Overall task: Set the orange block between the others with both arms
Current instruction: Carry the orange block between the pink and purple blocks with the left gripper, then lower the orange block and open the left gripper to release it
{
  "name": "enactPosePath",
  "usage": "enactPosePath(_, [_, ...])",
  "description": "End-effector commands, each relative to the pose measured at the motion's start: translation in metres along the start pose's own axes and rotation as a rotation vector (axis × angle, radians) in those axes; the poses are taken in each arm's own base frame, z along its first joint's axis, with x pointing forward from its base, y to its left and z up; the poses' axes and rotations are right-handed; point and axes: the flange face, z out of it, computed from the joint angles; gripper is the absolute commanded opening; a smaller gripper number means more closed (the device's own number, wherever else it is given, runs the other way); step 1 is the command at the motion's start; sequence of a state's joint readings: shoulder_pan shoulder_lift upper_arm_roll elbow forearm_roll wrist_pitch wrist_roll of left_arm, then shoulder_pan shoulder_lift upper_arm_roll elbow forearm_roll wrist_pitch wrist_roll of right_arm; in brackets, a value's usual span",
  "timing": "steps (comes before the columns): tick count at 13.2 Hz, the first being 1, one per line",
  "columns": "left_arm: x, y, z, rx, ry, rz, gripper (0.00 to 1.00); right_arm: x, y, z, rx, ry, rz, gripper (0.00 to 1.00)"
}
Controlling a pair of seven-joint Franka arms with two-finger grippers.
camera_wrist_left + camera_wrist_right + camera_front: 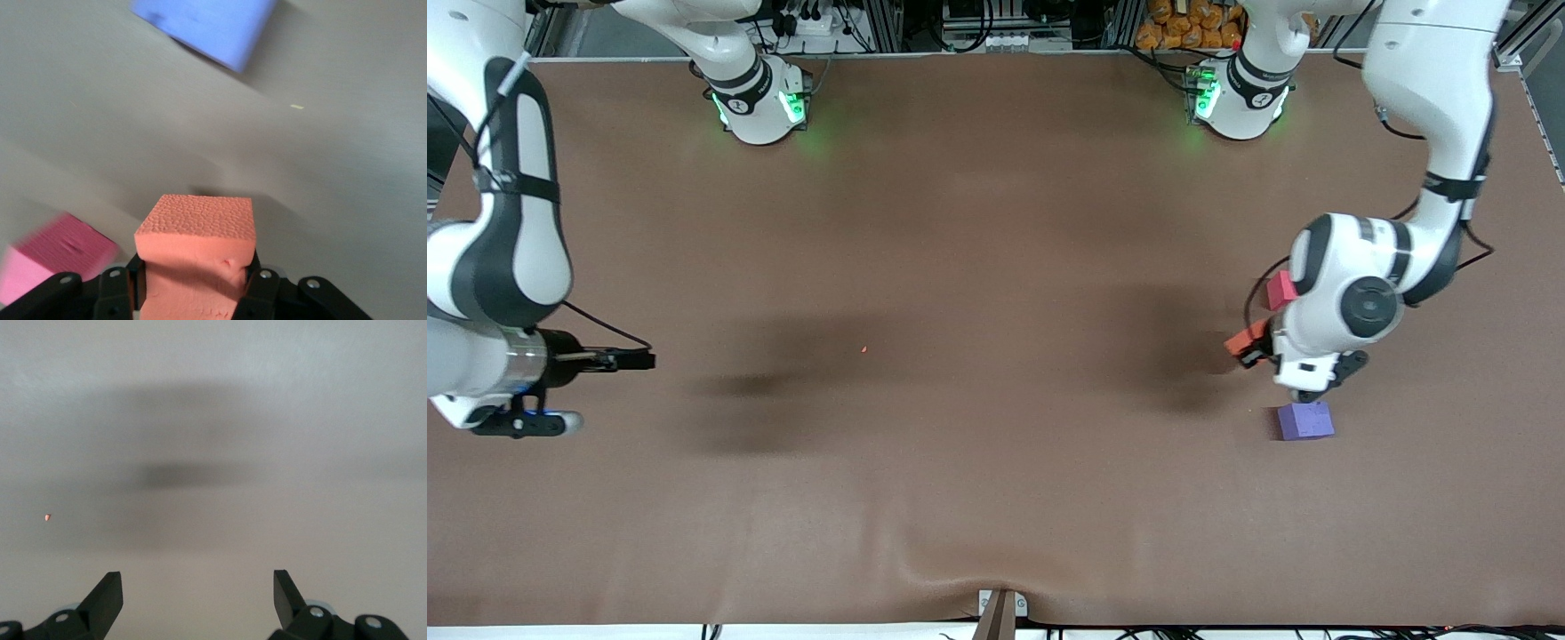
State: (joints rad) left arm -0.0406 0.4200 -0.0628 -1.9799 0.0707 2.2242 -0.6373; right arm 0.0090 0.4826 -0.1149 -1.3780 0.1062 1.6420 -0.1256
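Observation:
My left gripper keeps hold of the orange block and next moves it to the gap between the cubes before releasing, since it hangs short of there.
My left gripper (1250, 348) is shut on the orange block (1245, 339), low over the brown table toward the left arm's end. In the left wrist view the orange block (197, 227) is squeezed between the black fingers (259, 288) of the left gripper (197, 283). The pinkish-red cube (1280, 289) lies farther from the front camera, partly hidden by the left wrist. The purple-blue cube (1305, 420) lies nearer. Both also show in the left wrist view, as the pinkish-red cube (57, 257) and the purple-blue cube (207, 27). My right gripper (640, 360) waits open over bare table at the right arm's end; nothing lies between the tips of the right gripper (198, 587).
A tiny orange speck (864, 348) lies on the brown table cover mid-table, also seen as the speck (47, 517) in the right wrist view. The cover has a wrinkle (960, 578) at the edge nearest the front camera. Both arm bases (760, 102) stand along the farthest edge.

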Motion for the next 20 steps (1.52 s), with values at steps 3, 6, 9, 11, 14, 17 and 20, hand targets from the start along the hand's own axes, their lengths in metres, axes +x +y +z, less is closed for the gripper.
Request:
enactPosePath(3, [0.036, -0.083, 0.009, -0.013, -0.009, 0.236, 0.0, -0.02, 0.005, -0.059, -0.02, 0.089, -0.06, 1.0])
enactPosePath(6, [0.033, -0.082, 0.015, -0.021, 0.008, 0.253, 0.0, -0.037, -0.008, -0.094, -0.024, 0.142, -0.072, 1.0])
enactPosePath(9, [0.034, -0.071, 0.024, -0.047, 0.065, 0.294, 0.0, -0.065, -0.025, -0.136, -0.047, 0.151, -0.095, 1.0])
enactPosePath(11, [0.033, -0.062, 0.029, -0.061, 0.085, 0.326, 0.0, -0.084, -0.032, -0.156, -0.108, 0.134, -0.104, 1.0])
enactPosePath(14, [0.034, -0.056, 0.03, -0.022, 0.118, 0.386, 0.0, -0.105, -0.038, -0.174, -0.097, 0.112, -0.054, 1.0])
enactPosePath(17, [0.031, -0.052, 0.033, 0.0, 0.127, 0.422, 0.0, -0.121, -0.046, -0.169, -0.084, 0.027, 0.08, 1.0])
enactPosePath(20, [0.028, -0.046, 0.034, -0.005, 0.126, 0.434, 0.0, -0.111, -0.029, -0.164, -0.104, 0.076, 0.011, 1.0])
